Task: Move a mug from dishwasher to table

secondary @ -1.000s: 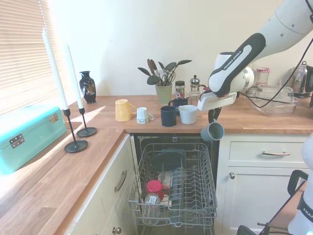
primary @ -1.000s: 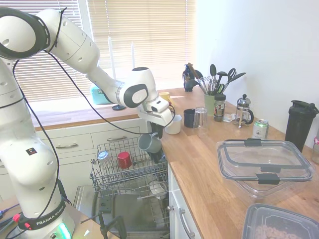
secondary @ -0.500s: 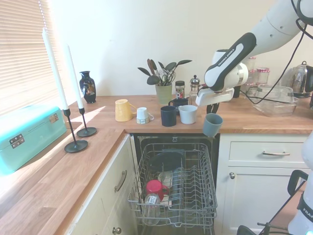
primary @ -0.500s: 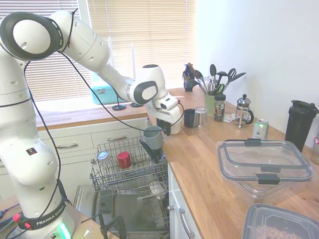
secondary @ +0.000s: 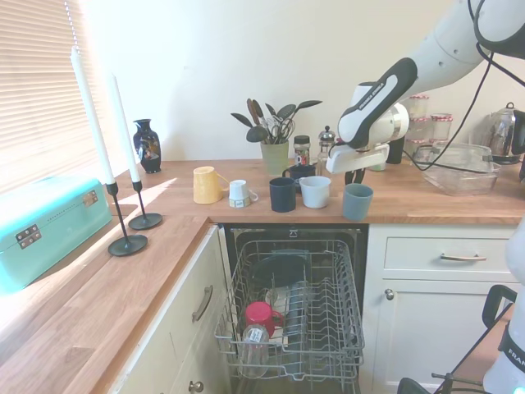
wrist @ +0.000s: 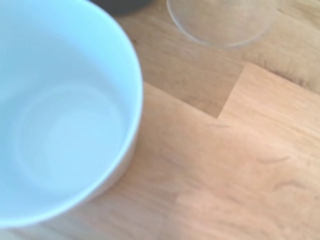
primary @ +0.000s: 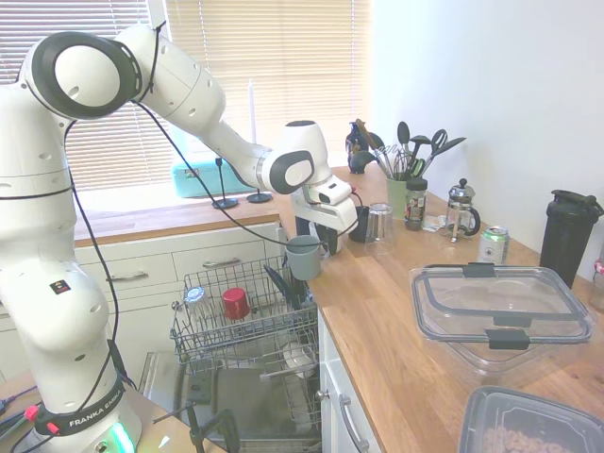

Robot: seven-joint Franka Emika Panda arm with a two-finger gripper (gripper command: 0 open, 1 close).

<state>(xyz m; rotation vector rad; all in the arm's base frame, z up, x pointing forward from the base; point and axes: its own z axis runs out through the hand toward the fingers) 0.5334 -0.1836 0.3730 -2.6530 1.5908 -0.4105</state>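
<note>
My gripper keeps hold of the grey-blue mug for now, its lower edge (secondary: 355, 219) hanging at the table's front edge, until it stands flat beside the white cup.
The grey-blue mug (primary: 304, 257) hangs upright, mouth up, just off the front edge of the wooden table (primary: 396, 321), beside the dishwasher opening. My gripper (primary: 312, 236) comes down onto its rim from above and is shut on it. From the other side, the mug (secondary: 357, 201) hangs under the gripper (secondary: 354, 177) just off the table's edge, on the dishwasher side. The white cup's pale inside (wrist: 60, 130) fills the left of the wrist view. The dishwasher rack (primary: 241, 326) is pulled out below and to the left, also seen as the rack (secondary: 287, 324).
A red mug (primary: 235, 303) lies in the rack. Just behind my gripper on the table are a white cup (secondary: 315, 191), a dark mug (secondary: 282, 194) and a clear glass (primary: 379, 222). A utensil pot (primary: 397, 193) and a lidded plastic box (primary: 500, 307) stand further along.
The arm has carried the mug up and away from above the rack to the table edge. The mug turned from tilted to upright, mouth up.
</note>
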